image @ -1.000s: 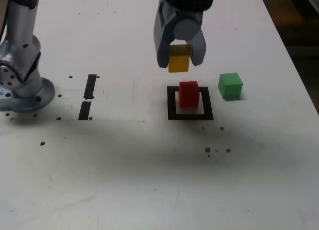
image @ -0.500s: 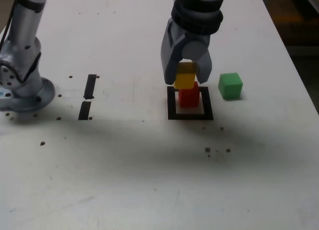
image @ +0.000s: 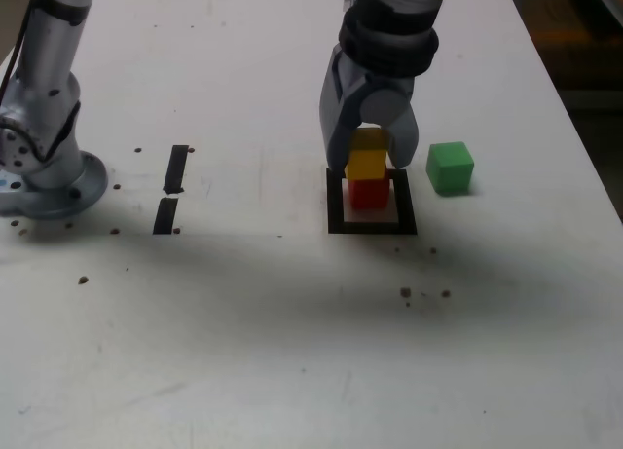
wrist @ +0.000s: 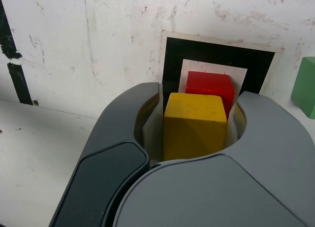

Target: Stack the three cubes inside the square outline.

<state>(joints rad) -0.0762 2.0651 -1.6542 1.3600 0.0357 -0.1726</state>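
Observation:
My gripper is ready to open now. The yellow cube's lower edge meets the top of the red cube in the exterior view, so the yellow cube would stand.
In the exterior view my gripper [image: 369, 168] reaches down over the square outline [image: 343, 225], shut on the yellow cube [image: 367, 163]. That cube rests on, or just above, the red cube [image: 368, 193], which stands inside the outline. The green cube [image: 450, 168] sits alone on the table just outside the outline, toward the exterior view's right. The wrist view shows the yellow cube [wrist: 194, 123] pinched between my two grey fingers [wrist: 123, 133], with the red cube [wrist: 209, 86] and the black outline [wrist: 197, 52] beyond it. The green cube [wrist: 306, 86] shows at that picture's edge.
Two short black tape strips [image: 177, 168] [image: 165, 215] lie toward the exterior view's left. The arm's grey base [image: 44, 171] stands at the far left. The table's edge [image: 594, 157] runs close past the green cube on the right.
My gripper has come down with the yellow cube, from hanging above the outline to sitting right over the red cube. The green cube has not moved.

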